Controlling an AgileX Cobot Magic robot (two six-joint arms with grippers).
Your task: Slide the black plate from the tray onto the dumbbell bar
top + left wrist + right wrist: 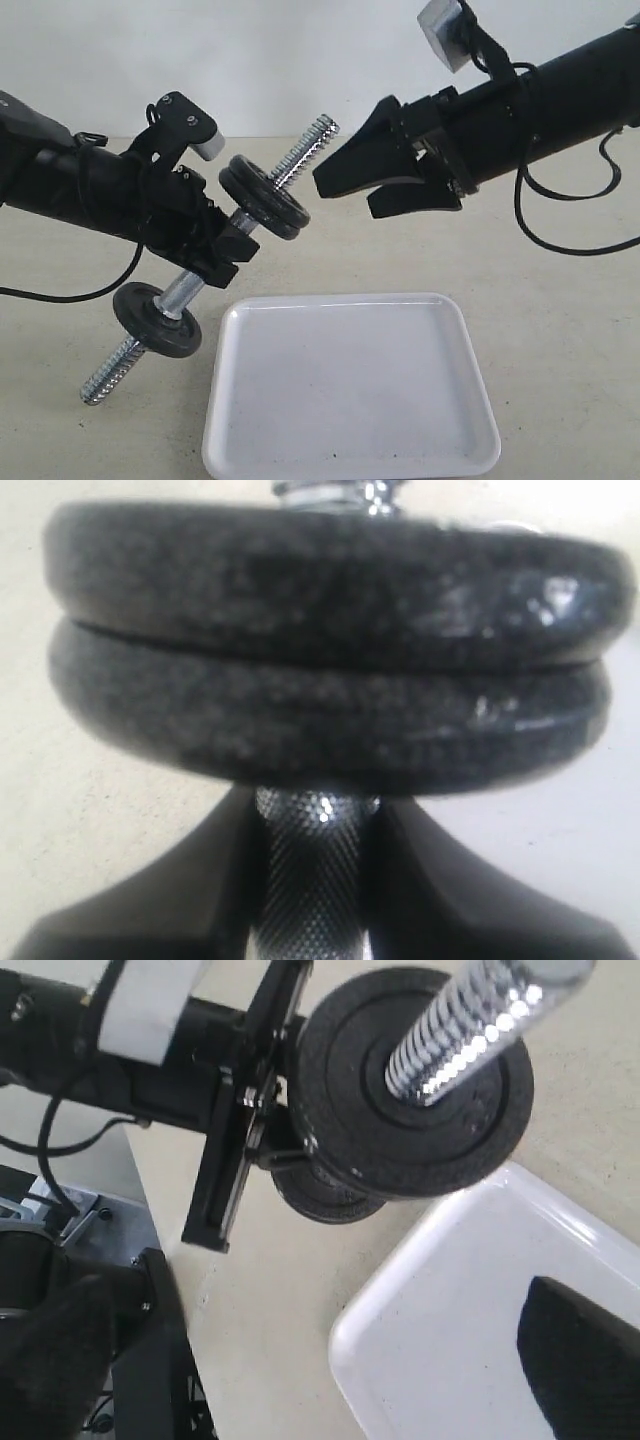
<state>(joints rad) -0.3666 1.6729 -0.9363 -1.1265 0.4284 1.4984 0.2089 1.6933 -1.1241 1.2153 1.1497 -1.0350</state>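
My left gripper should keep its hold on the bar and lower it about 9 cm before letting go, because the bar is tilted and its lower plate and upper end are still above the table.
My left gripper [232, 246] is shut on the knurled middle of the dumbbell bar [185, 290] and holds it tilted above the table. Two black plates [265, 196] sit stacked together on the bar's upper half, below the bare threaded end [310, 140]. A third black plate [157, 319] sits on the lower half. In the left wrist view the stacked plates [330, 650] fill the frame above the bar [315, 880]. My right gripper [345, 197] hangs open and holds nothing, just right of the threaded end [470, 1030]. The white tray [350, 400] has nothing in it.
The tray's corner [370, 1340] lies below the right gripper, with one dark finger [585, 1360] over it. Black cables [560, 240] hang in the air from the right arm. The table edge and the robot's base [70, 1240] show in the right wrist view.
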